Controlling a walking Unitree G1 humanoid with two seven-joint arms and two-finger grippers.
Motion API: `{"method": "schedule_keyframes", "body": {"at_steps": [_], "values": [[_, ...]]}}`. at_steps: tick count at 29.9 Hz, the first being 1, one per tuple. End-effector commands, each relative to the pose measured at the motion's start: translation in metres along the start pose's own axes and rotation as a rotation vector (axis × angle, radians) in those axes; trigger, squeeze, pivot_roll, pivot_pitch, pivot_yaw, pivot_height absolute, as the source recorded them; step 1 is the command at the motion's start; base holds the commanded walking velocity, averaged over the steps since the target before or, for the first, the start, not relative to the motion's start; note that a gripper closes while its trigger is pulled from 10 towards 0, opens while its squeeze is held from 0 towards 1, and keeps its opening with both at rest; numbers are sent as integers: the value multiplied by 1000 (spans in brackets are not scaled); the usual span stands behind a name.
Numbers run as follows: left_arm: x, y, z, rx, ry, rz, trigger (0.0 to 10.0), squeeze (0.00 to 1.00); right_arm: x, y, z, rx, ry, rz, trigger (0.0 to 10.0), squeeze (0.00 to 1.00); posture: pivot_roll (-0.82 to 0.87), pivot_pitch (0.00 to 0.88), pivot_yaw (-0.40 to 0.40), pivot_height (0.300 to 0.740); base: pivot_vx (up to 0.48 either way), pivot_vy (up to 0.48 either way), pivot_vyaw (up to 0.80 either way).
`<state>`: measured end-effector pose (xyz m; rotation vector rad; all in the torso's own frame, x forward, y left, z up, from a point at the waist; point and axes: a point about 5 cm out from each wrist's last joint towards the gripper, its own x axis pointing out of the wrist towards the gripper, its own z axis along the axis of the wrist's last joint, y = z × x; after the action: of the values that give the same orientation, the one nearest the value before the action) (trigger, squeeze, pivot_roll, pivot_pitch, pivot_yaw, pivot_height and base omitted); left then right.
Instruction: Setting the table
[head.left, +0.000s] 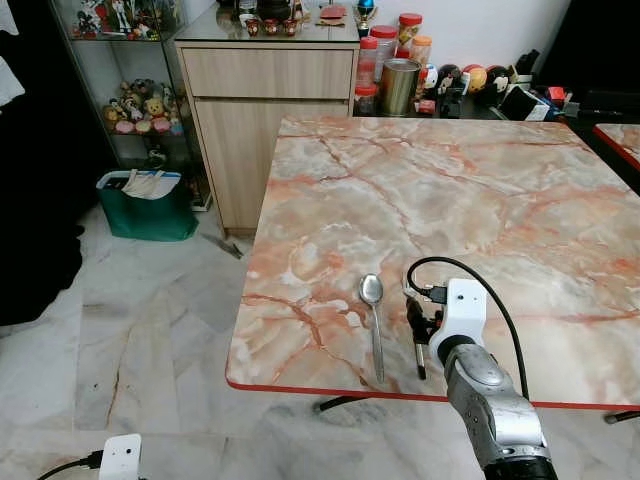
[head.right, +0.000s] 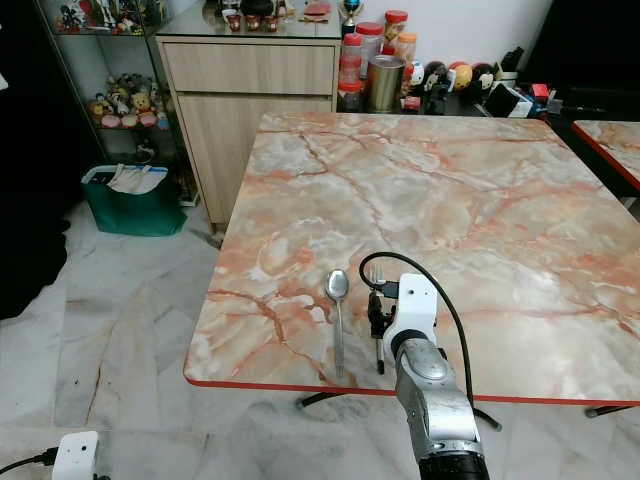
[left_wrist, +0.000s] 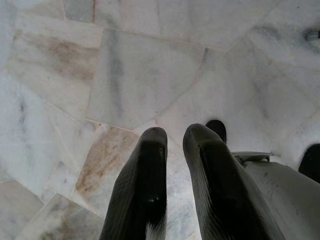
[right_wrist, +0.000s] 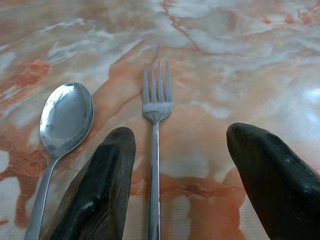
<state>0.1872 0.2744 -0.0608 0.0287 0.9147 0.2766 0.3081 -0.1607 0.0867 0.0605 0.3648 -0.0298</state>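
I should next grab the silver fork (right_wrist: 156, 105) with my right gripper by its slim handle (right_wrist: 155, 162), just behind the fork's head, because the fork's pointed tines lie on the table.
A silver spoon (head.left: 372, 300) lies on the marble table (head.left: 450, 190) near its front edge, bowl pointing away from me. Just right of it and parallel lies a silver fork (right_wrist: 156, 105), tines also pointing away. My right gripper (right_wrist: 181, 132) hovers low over the fork's handle, open, one finger on each side of it; the left finger (right_wrist: 100, 185) sits between spoon and fork. In the head views the wrist (head.left: 458, 320) covers most of the fork. My left gripper (left_wrist: 175, 132) hangs idle over the floor, its fingers close together and holding nothing.
A wooden cabinet (head.left: 265, 100) stands beyond the table's far left corner, with jars and a tin (head.left: 400, 85) beside it. A green bin (head.left: 148, 205) and a glass shelf of figurines (head.left: 135, 110) are at the left. A second table's edge (head.left: 620, 140) shows at the right.
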Motion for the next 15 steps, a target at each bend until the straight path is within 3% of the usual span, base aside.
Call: {"method": "schedule_keyframes", "body": {"at_steps": [1,7,15], "values": [[-1,0,-5,2,24,2,10000,0,1,1,3,-2,-2,10,10000,0,-4,94,-36,740,0,0,0],[-1,0,-5,2,24,3,10000,0,5,4,7,-5,-8,32,10000,0,-5,96,-37,740,0,0,0],[-1,-1,-6,2,25,0,10000,0,16,-7,13,5,5,1,10000,0,0,98,-40,740,0,0,0]]}}
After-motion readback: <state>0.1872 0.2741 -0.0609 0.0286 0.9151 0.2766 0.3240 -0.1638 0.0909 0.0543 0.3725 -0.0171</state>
